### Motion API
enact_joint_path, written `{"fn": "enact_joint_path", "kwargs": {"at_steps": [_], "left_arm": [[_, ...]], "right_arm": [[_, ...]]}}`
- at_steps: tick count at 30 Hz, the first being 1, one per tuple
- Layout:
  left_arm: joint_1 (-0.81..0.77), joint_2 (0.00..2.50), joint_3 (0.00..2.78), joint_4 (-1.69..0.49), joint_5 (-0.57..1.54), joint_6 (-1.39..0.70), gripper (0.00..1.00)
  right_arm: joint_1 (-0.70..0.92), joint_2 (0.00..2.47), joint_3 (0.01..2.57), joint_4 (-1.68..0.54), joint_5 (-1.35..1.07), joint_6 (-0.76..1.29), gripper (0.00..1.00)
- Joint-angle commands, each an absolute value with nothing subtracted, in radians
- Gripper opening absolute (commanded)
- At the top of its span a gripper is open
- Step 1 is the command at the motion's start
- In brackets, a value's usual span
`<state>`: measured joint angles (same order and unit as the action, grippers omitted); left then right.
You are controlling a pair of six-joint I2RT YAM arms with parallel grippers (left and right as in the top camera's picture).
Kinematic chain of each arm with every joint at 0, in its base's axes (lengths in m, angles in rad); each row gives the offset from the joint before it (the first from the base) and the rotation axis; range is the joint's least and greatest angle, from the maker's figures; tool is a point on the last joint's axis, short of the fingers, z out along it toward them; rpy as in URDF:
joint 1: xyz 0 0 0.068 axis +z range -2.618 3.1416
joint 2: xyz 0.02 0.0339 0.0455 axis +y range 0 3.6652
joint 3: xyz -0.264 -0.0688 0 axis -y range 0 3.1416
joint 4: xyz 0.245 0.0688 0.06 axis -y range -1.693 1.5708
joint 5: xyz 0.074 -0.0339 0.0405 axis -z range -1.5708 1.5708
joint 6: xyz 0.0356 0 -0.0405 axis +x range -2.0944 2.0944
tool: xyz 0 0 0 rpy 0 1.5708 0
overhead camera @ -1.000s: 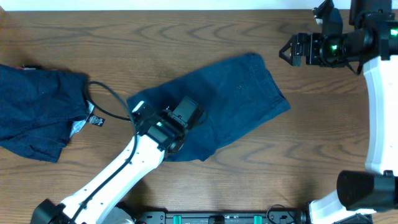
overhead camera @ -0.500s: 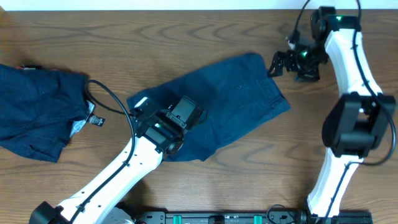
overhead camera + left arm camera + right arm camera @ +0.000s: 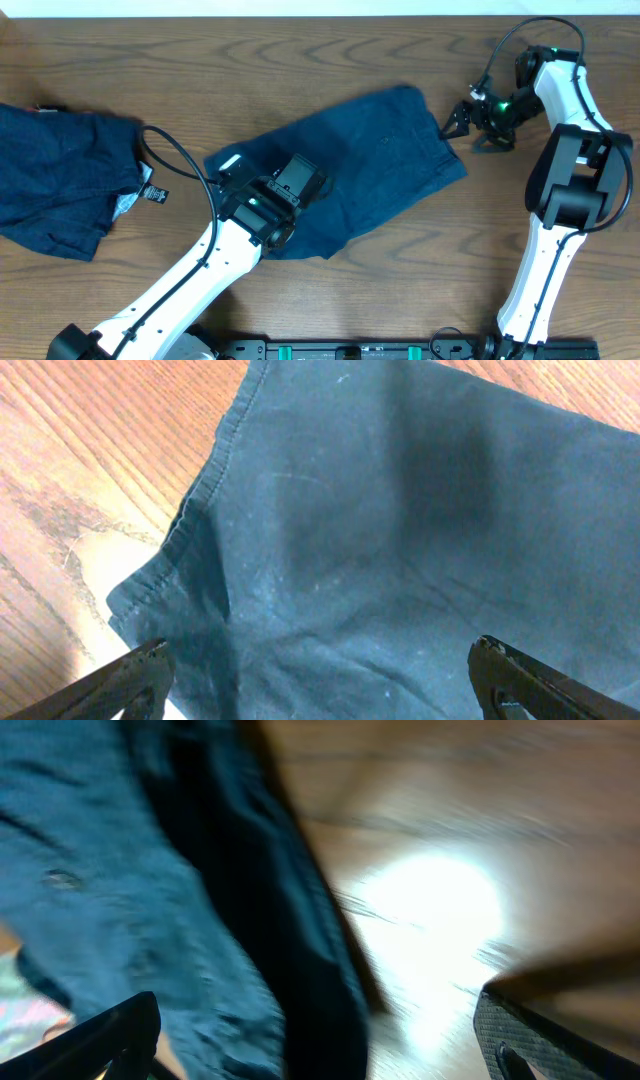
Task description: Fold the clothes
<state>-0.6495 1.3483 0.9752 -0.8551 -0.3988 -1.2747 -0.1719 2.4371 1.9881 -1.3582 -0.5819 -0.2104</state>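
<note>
Next, my right gripper grabs the dark navy garment by its end [image 3: 443,137] [image 3: 318,1005] to pull the whole garment to the right, away from my left gripper.
One of the clothes, a dark navy garment [image 3: 360,160], lies spread and slanted at the table's middle. In the left wrist view its hemmed edge and corner [image 3: 215,480] lie on the wood. My left gripper [image 3: 296,182] hovers over the garment's lower left part, open, with fabric below and nothing between the fingers [image 3: 320,685]. My right gripper [image 3: 462,125] sits at the garment's right edge, open. The right wrist view is blurred and shows the dark edge of the cloth [image 3: 300,970] between the wide fingers [image 3: 325,1040]. A second navy garment [image 3: 60,180] lies bunched at far left, with small tags [image 3: 152,193].
The wooden table [image 3: 300,50] shows bare wood along the back and at the front right. A black cable [image 3: 170,160] loops from my left arm over the edge of the left garment. The right arm's white links [image 3: 560,200] stand along the right side.
My right arm has swung down and left from the far right corner to the garment's right edge. The left arm and both garments have stayed put.
</note>
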Motion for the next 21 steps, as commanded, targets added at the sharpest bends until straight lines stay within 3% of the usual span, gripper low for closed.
{"fn": "enact_joint_path", "kwargs": {"at_steps": [1, 16, 19, 20, 21], "left_arm": [[-0.645, 1.349, 0.995, -0.857, -0.408, -1.249, 0.95], [-0.645, 1.349, 0.995, -0.857, -0.401, -1.249, 0.95], [-0.645, 1.349, 0.995, -0.857, -0.393, -1.249, 0.95], [-0.645, 1.349, 0.995, -0.857, -0.389, -1.249, 0.95], [-0.645, 1.349, 0.995, -0.857, -0.382, -1.249, 0.95]], "right_arm": [[-0.141, 2.535, 1.977, -1.33, -0.684, -0.332, 0.99], [0.041, 2.553, 1.977, -1.319, -0.715, -0.367, 0.97], [0.075, 2.553, 1.977, -1.316, -0.71, -0.376, 0.73], [0.085, 2.553, 1.977, -1.314, -0.71, -0.376, 0.61], [0.092, 2.553, 1.977, -1.311, -0.707, -0.375, 0.39]]}}
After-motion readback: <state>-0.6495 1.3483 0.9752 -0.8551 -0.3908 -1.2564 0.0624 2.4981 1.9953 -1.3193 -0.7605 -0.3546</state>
